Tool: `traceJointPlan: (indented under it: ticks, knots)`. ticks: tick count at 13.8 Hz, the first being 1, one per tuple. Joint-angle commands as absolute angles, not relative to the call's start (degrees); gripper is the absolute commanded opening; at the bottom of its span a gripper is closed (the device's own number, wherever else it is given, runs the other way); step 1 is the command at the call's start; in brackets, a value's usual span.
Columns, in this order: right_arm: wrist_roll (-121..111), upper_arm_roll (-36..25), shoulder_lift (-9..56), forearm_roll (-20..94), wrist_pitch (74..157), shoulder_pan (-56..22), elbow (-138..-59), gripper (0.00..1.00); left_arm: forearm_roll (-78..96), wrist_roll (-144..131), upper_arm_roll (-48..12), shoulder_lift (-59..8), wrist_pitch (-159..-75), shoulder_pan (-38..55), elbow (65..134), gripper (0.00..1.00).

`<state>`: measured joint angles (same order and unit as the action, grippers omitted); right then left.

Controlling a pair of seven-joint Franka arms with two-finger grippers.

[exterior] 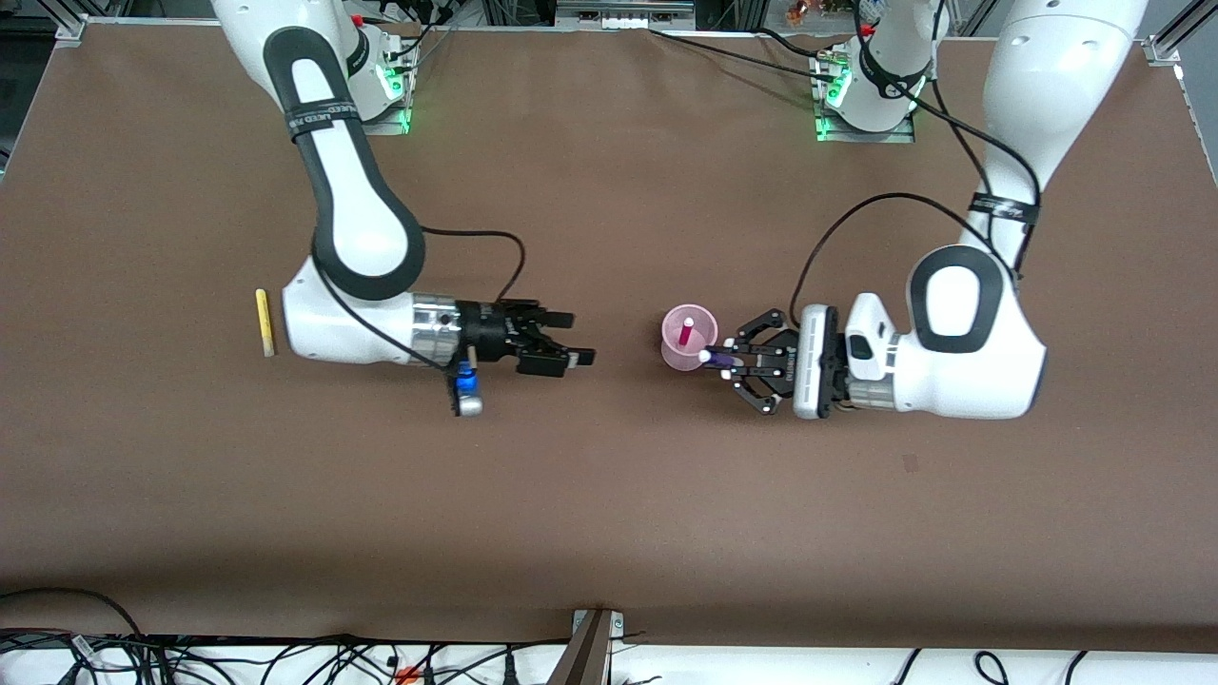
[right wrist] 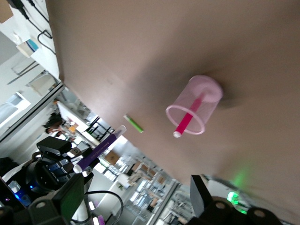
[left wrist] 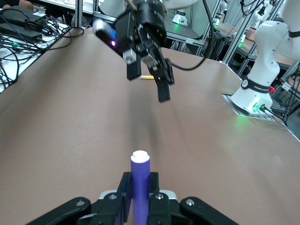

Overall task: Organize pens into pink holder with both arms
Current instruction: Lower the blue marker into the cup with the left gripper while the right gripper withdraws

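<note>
The purple pen is mostly past the pink holder's rim, so it would tip outside if I opened now. My left gripper needs to lower the pen about 8 cm and move it about 7 cm across, into the holder, before letting go.
The pink holder stands upright mid-table with the magenta pen leaning inside it. My left gripper is shut on the dark purple pen, held roughly upright with its white end up, clear of the holder; the left wrist view shows the pen clamped between the fingers. My right gripper is open and empty, hovering toward the right arm's end from the holder. The yellow pen lies on the table beside the right arm. The right wrist view shows the holder and the green pen lying near it; the front view hides the green pen.
The brown table is bare nearer the front camera. The arm bases stand along the edge farthest from the camera. Cables lie below the table's near edge.
</note>
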<state>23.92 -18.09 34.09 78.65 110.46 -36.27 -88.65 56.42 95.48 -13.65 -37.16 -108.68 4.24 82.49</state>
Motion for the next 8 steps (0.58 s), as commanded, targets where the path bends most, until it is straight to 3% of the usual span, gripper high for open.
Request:
traceJointPlan:
  ticks: [1,8]
  knots:
    - [20.1,-23.1,31.7,72.5,105.9,-36.7,-90.4,1.0,58.8,98.2,-13.4,-38.4,-108.2,4.8,85.0,0.0]
    - [17.3,-26.7,27.4,47.1,104.4,-36.7,-90.3,1.0,63.2,111.4,-15.3,-38.6,-105.6,2.8,92.9,0.0]
